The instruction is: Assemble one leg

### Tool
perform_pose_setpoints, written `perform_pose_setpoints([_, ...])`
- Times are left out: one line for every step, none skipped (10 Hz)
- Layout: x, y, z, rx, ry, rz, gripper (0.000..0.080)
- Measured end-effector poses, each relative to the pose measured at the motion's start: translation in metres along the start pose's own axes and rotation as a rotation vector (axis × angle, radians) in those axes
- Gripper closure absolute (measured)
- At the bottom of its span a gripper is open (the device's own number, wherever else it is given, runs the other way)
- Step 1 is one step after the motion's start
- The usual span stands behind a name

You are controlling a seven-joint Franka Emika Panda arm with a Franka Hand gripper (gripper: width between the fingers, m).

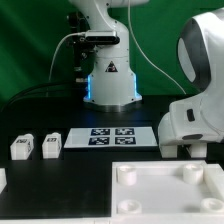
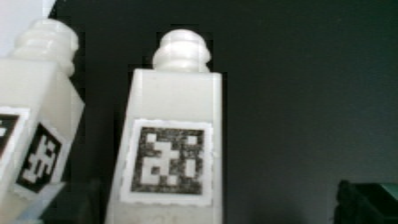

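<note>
The gripper grabs the white leg by its square tagged body [image 2: 169,165] next, to keep the leg's rounded tip free for assembly.
In the wrist view two white legs lie side by side on the black table. One leg [image 2: 175,140] has a rounded tip and a tag and lies between my fingers. The other leg [image 2: 39,110] lies beside it, partly cut off. My gripper [image 2: 210,205] is open. One fingertip [image 2: 50,203] stands close beside the leg and the other [image 2: 368,198] wide of it, and they do not touch it. In the exterior view the gripper [image 1: 185,150] hangs low at the right, behind the tabletop [image 1: 165,190]. Two more legs [image 1: 22,147] [image 1: 51,145] lie at the left.
The marker board [image 1: 112,137] lies in the middle of the black table. The robot base [image 1: 110,80] stands behind it with a cable. A white part [image 1: 2,180] shows at the exterior view's left edge.
</note>
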State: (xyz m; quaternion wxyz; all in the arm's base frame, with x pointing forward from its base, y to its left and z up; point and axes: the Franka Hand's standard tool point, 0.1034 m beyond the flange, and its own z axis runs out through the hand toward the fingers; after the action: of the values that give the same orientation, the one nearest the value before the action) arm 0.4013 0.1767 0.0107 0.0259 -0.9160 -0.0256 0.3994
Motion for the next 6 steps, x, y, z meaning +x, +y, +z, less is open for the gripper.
perform_pose_setpoints([0.0008,0.0026,0.0028,0.001,0.003,-0.003,0.0150])
perform_pose_setpoints([0.0027,0.0049,0.0039,0.000,0.013,-0.017,0.0150])
perform_pose_setpoints([0.0037,0.0047,0.0035,0.001,0.018,-0.023,0.0150])
perform_pose_setpoints([0.0037,0.0045,0.0036,0.002,0.017,-0.023,0.0150])
perform_pose_setpoints([0.0037,0.0045,0.0036,0.002,0.017,-0.023,0.0281])
perform_pose_setpoints([0.0037,0.0045,0.0037,0.002,0.017,-0.023,0.0419])
